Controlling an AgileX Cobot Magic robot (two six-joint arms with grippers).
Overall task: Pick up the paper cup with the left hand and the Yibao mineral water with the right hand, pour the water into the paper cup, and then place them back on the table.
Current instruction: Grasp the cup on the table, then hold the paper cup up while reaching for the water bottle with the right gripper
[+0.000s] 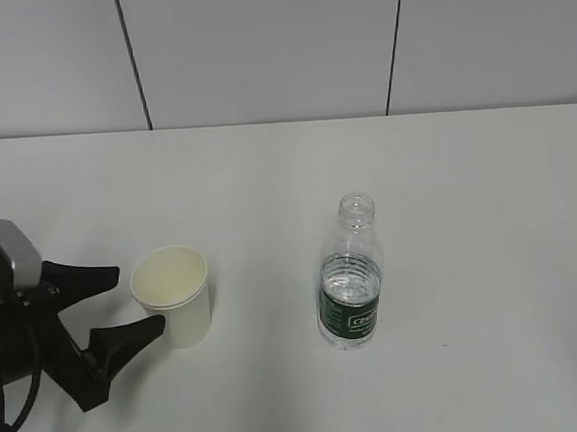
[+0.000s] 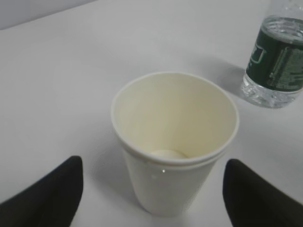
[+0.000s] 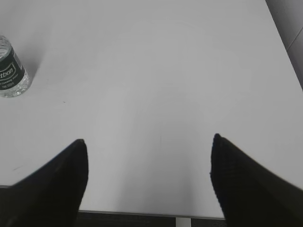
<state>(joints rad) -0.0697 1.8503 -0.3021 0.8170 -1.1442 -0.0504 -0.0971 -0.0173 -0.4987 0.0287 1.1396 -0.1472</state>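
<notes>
I need to pick up the paper cup by its lower body with my left gripper next, to hold the paper cup for the water.
The paper cup stands upright and empty on the white table, left of centre. My left gripper is open at the cup's left side, lined up with it but not yet around it. In the left wrist view the cup stands beyond the black fingertips with a gap on each side. The Yibao bottle stands upright and capless to the right of the cup, partly filled with water, and shows in the left wrist view. My right gripper is open and empty, out of the exterior view, far right of the bottle.
The table's near edge shows just under the right gripper. A grey panelled wall stands behind the table's far edge. Only bare white tabletop shows around the cup and bottle.
</notes>
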